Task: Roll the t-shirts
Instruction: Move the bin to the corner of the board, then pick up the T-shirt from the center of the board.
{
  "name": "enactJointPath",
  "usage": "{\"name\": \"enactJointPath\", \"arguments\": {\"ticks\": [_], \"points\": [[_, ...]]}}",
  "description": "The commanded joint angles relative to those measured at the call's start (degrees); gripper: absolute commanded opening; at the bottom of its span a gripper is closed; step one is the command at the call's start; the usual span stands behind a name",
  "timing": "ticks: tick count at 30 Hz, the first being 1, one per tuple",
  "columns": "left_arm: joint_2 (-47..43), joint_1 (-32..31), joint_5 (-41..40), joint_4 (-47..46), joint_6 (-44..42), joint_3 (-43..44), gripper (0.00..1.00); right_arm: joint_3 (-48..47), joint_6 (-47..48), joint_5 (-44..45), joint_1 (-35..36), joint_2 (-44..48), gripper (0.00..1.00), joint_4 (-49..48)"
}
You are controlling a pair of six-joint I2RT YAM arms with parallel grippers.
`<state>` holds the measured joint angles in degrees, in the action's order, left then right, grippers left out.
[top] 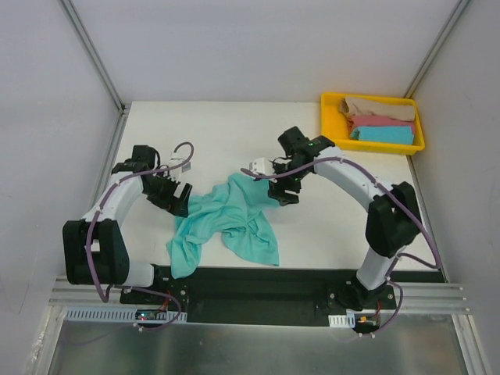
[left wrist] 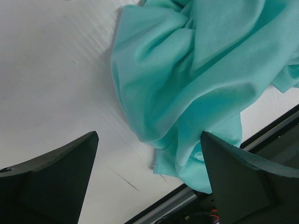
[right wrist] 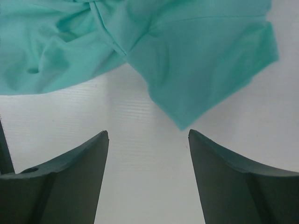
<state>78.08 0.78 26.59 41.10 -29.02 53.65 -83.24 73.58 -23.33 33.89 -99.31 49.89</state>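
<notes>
My right gripper will reach over the teal t-shirt [top: 228, 225] and grab the cloth further in, past the corner pointing between the fingers, so the rest of the t-shirt is free to spread for rolling.
A teal t-shirt [top: 228, 225] lies crumpled on the white table between the two arms. It also shows in the left wrist view [left wrist: 201, 79] and in the right wrist view [right wrist: 140, 46]. My left gripper [top: 176, 197] is open at the shirt's left edge, cloth lying between its jaws and past the right one, nothing held [left wrist: 148, 135]. My right gripper [top: 284, 191] is open just right of the shirt's top corner, and a cloth corner points toward the gap between its jaws [right wrist: 147, 133]. Tan [top: 379, 106], pink [top: 380, 121] and sky-blue [top: 383, 134] t-shirts lie folded in the tray.
A yellow plastic tray [top: 328, 117] stands at the back right corner. The table's near edge with a black and metal rail [top: 258, 283] runs just below the shirt. White walls close the table in on the left, back and right.
</notes>
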Motion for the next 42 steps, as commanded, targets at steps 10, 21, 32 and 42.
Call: {"name": "enactJointPath", "arguments": {"ticks": [10, 21, 32, 42], "points": [[6.2, 1.3, 8.0, 4.4, -2.2, 0.9, 0.8, -3.9, 0.4, -2.2, 10.9, -13.3, 0.64, -8.7], [10.0, 2.7, 9.4, 10.3, -1.8, 15.7, 0.0, -10.3, -11.1, 0.0, 5.8, -4.7, 0.05, -10.4], [8.7, 3.1, 13.6, 18.0, 1.6, 49.6, 0.0, -32.7, -29.6, -3.3, -4.4, 2.9, 0.01, -3.6], [3.9, 3.0, 20.3, 18.4, 4.6, 60.0, 0.0, -29.5, -36.7, -4.1, -6.7, 16.5, 0.01, -2.7]]}}
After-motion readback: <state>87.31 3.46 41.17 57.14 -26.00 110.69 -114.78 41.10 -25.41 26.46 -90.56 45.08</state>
